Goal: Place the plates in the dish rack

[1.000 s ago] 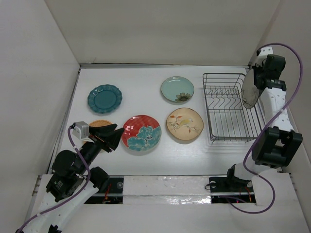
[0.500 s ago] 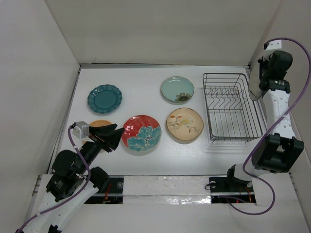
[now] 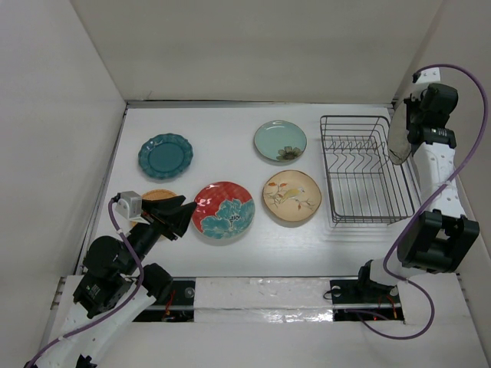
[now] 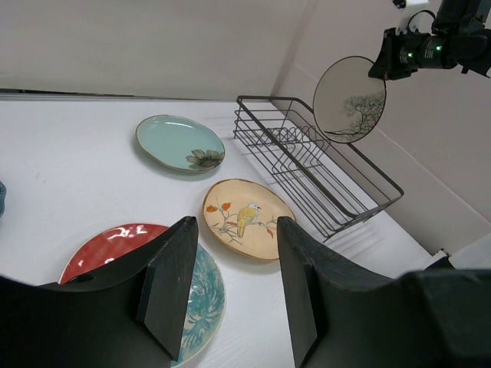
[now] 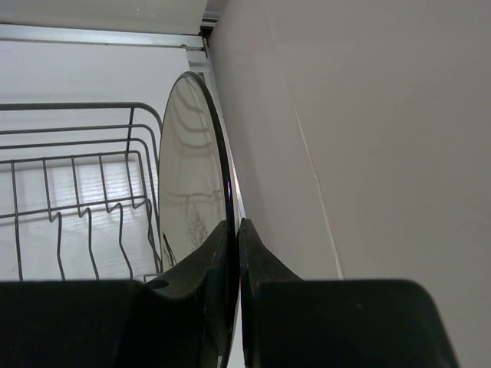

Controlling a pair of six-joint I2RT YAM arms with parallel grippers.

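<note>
My right gripper needs to lower the dark-rimmed cream plate (image 3: 397,138) about 7 cm and move it about 2 cm to the left, into the rack's slots, before it opens, as the plate hangs above the rack's edge beside the wall and would miss them.
The dark wire dish rack (image 3: 353,117) stands empty at the right. My right gripper (image 3: 413,132) is shut on the rim of the dark-rimmed cream plate (image 3: 397,138), holding it on edge above the rack's far right side, close to the right wall. In the right wrist view the plate (image 5: 192,169) is pinched between my fingers (image 5: 238,226). The scalloped teal plate (image 3: 165,156), mint plate (image 3: 280,141), red plate with teal flower (image 3: 222,209) and tan floral plate (image 3: 291,196) lie flat on the table. The orange plate (image 3: 157,195) is mostly hidden behind my left gripper (image 3: 180,215), which is open and empty.
White walls close in on the left, back and right; the right wall (image 5: 345,115) is right beside the held plate. The left wrist view shows the rack (image 4: 383,184) and the held plate (image 4: 349,100) above it.
My right gripper lifted the cream plate a little higher over the rack. The left arm has not moved.
</note>
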